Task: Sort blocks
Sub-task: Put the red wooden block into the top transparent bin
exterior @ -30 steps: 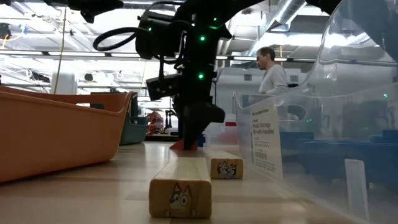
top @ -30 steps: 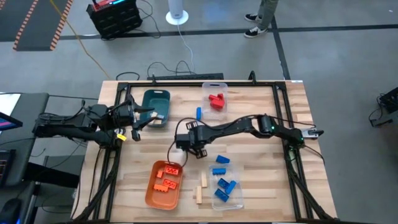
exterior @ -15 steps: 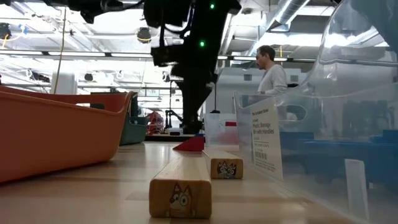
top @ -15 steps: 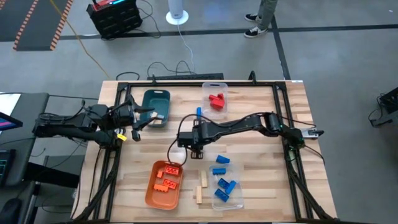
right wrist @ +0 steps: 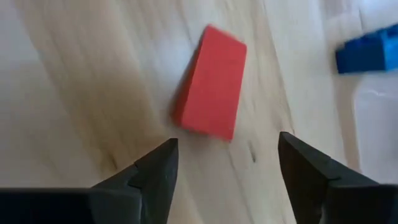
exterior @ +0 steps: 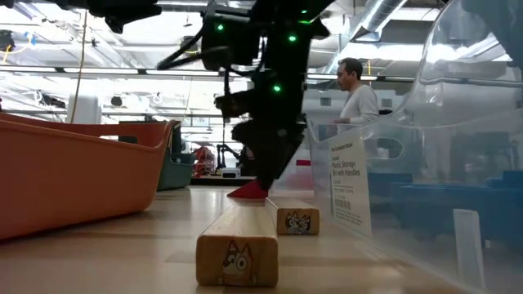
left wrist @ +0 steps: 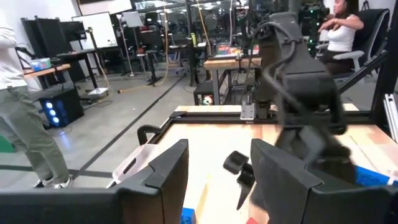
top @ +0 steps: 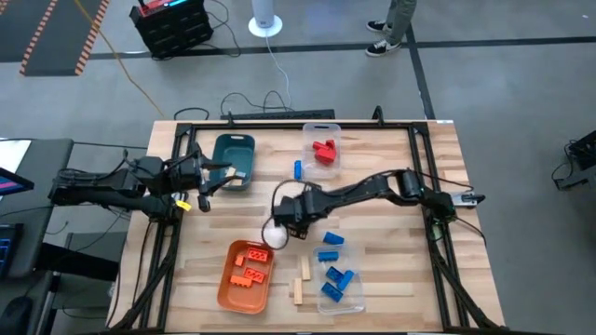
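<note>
I should move my right gripper about 3 cm across, toward the red block, and lower it about 2 cm before I close it on the block. Bare wood shows between the red block (right wrist: 213, 84) and the gripper's fingers above it, so my fingers would miss if I closed now.
A red block (right wrist: 211, 90) lies flat on the wooden table, also seen in the low view (exterior: 249, 190) but hidden under the right arm in the high view (top: 277, 239). My right gripper (right wrist: 227, 146) hovers open a little higher than the block and just short of it, touching nothing; it shows near the table's middle (top: 291, 220) and close to the block (exterior: 263, 167). My left gripper (left wrist: 217, 180) waits open at the table's left (top: 212, 177) beside the teal tray (top: 233, 160). Two wood blocks (top: 301, 281) lie on the table near its near edge (exterior: 237, 253).
The orange tray (top: 247, 276) holds orange bricks. A clear bin (top: 337, 282) at the near edge holds blue blocks, with two more blue blocks (top: 329, 247) beside it. A far clear bin (top: 323, 149) holds red blocks. One blue block (top: 297, 169) lies alone. A person stands beyond the table (exterior: 358, 98).
My right gripper rose off the red block, which stayed on the table, shifted a little toward the table's right, then came lower again near it. The left arm kept still.
</note>
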